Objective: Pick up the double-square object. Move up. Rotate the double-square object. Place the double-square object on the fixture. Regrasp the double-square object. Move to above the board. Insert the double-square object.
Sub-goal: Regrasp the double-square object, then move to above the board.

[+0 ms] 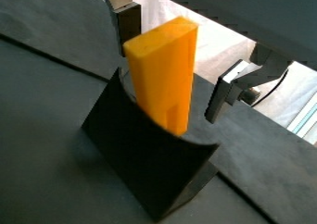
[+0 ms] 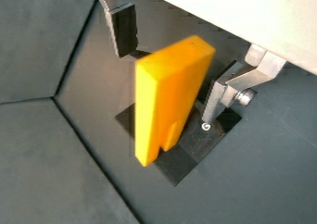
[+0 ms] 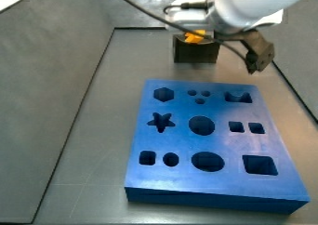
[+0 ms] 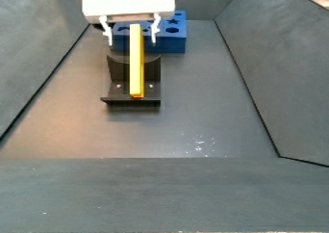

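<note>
I will next grab the block's exposed upper end [image 1: 171, 38] with my gripper. Then I can lift the double-square object from the fixture [image 1: 148, 163] for insertion.
The double-square object [image 1: 168, 75] is a long yellow-orange block. It stands upright with its lower end in the dark fixture [image 1: 148, 163], as both wrist views show: block [image 2: 168, 98], fixture [image 2: 186, 161]. My gripper [image 1: 177, 54] is open and straddles the block's upper part. One finger [image 1: 126, 24] and the opposite finger [image 1: 227, 87] each stand clear of the block's sides. A side view shows the block [image 4: 137, 64] on the fixture [image 4: 133, 90] under the gripper [image 4: 131, 32]. The blue board [image 3: 211, 140] with dark cut-outs lies in front of the fixture [image 3: 192, 52].
Sloping dark walls [image 4: 52, 73] enclose the dark floor on both sides. In a side view the board [image 4: 178, 31] sits right behind the fixture. The arm and its cables [image 3: 236, 6] hang over the fixture area.
</note>
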Controlling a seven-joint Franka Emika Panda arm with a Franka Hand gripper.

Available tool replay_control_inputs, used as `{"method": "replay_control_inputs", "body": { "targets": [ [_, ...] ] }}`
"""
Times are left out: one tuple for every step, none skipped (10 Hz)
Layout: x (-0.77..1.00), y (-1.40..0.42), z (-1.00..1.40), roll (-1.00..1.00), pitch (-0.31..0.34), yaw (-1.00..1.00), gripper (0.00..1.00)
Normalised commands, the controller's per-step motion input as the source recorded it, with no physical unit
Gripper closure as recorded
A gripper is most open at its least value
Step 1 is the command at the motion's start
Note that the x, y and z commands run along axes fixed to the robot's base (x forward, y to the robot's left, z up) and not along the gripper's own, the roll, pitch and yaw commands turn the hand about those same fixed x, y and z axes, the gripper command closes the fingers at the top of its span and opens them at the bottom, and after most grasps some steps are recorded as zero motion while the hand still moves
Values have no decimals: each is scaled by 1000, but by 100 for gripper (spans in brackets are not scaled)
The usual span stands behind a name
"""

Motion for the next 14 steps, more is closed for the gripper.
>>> {"method": "replay_control_inputs", "body": {
  "targets": [
    [0,0,0,0,0,0,100],
    [-107,235,1000,173,128,-245,100],
    [-106,233,1000,163,123,-240,100],
    [-108,217,1000,97,102,-166,100],
    [-109,210,1000,71,106,-130,100],
    [-99,192,1000,29,121,-56,100],
    [-96,184,1000,19,127,-33,100],
    [-90,166,1000,2,133,10,100],
    [-88,160,1000,-8,132,27,100],
    [-83,141,1000,-36,112,68,100],
    [-82,132,1000,-46,98,80,100],
    [-78,116,1000,-55,69,93,100],
    [-73,101,1000,-60,45,99,100],
    [-70,80,1000,-56,16,92,100]
  ]
}}
